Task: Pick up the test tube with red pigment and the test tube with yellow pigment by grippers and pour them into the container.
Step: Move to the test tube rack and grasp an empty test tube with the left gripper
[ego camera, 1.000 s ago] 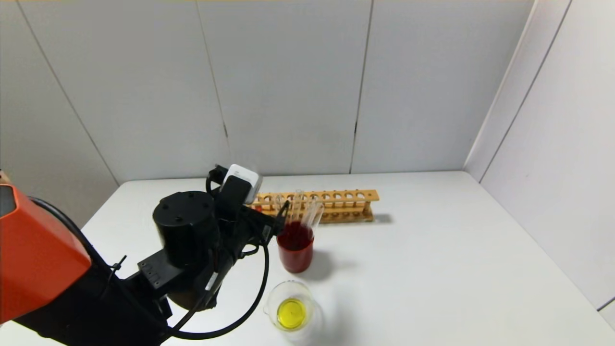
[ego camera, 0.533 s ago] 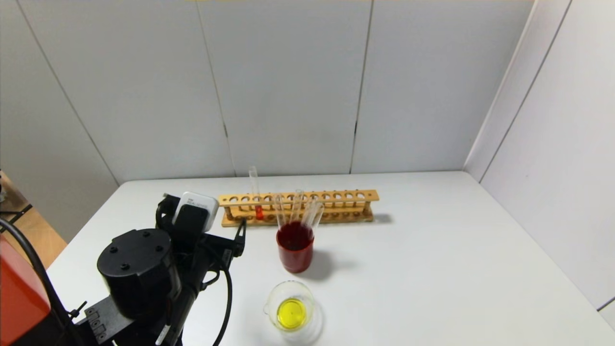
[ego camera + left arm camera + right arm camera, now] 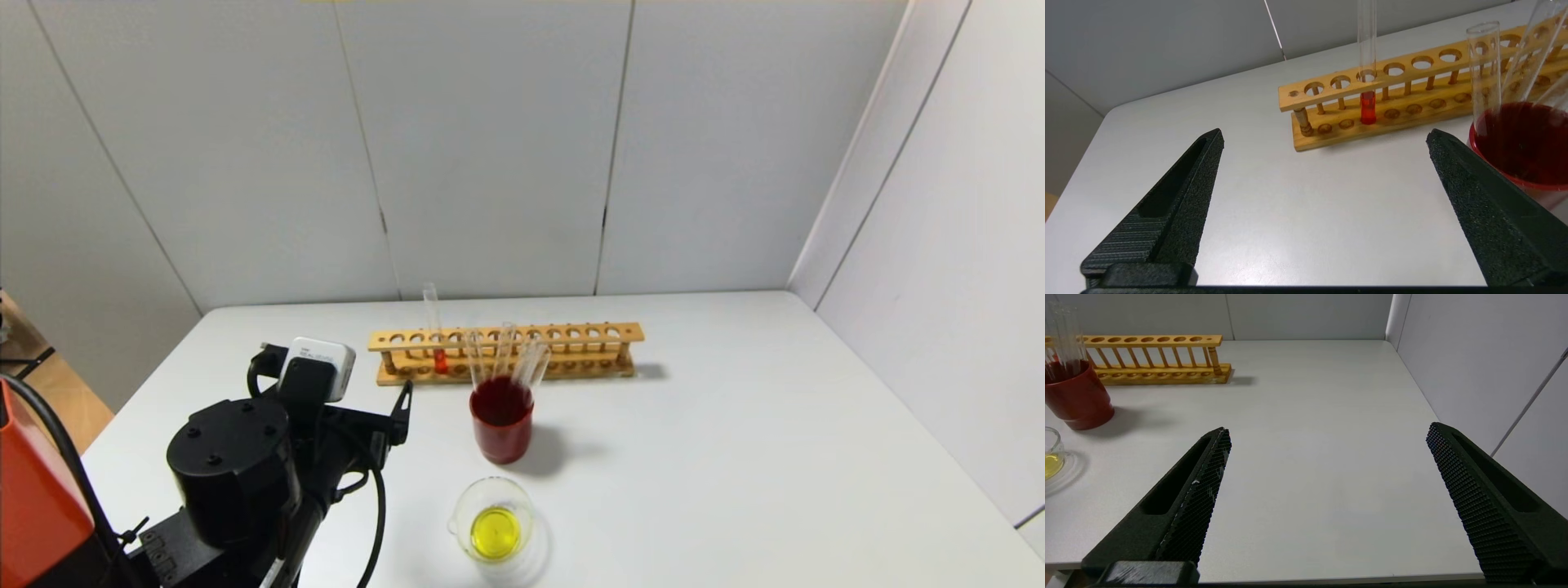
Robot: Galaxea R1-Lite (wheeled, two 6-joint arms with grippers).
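My left gripper is to pick up the test tube by its upper glass (image 3: pixel 431 305) (image 3: pixel 1367 36) next, so it can pour. The rack's wooden rails hem in the test tube's end with the red pigment.
The test tube with red pigment (image 3: pixel 439 359) stands upright in the wooden rack (image 3: pixel 571 335), near its left end; it also shows in the left wrist view (image 3: pixel 1367 108). The container (image 3: pixel 492 527), a low clear beaker, holds yellow liquid near the table's front. No tube with yellow liquid shows. My left gripper (image 3: pixel 392 412) is open and empty, left of the red cup and in front of the rack's left end; in its wrist view (image 3: pixel 1326 134) only bare table lies between the jaws. My right gripper (image 3: pixel 1329 428) is open and empty over the table's front right, outside the head view.
A dark-red cup (image 3: pixel 500 425) holding several colourless tubes (image 3: pixel 506 351) stands between rack and beaker; it is close to my left gripper's finger (image 3: pixel 1486 204). Grey walls close the back and right side.
My left arm has drawn back from the red cup toward the front left, uncovering the red tube in the rack. Since half a second ago it has hardly moved.
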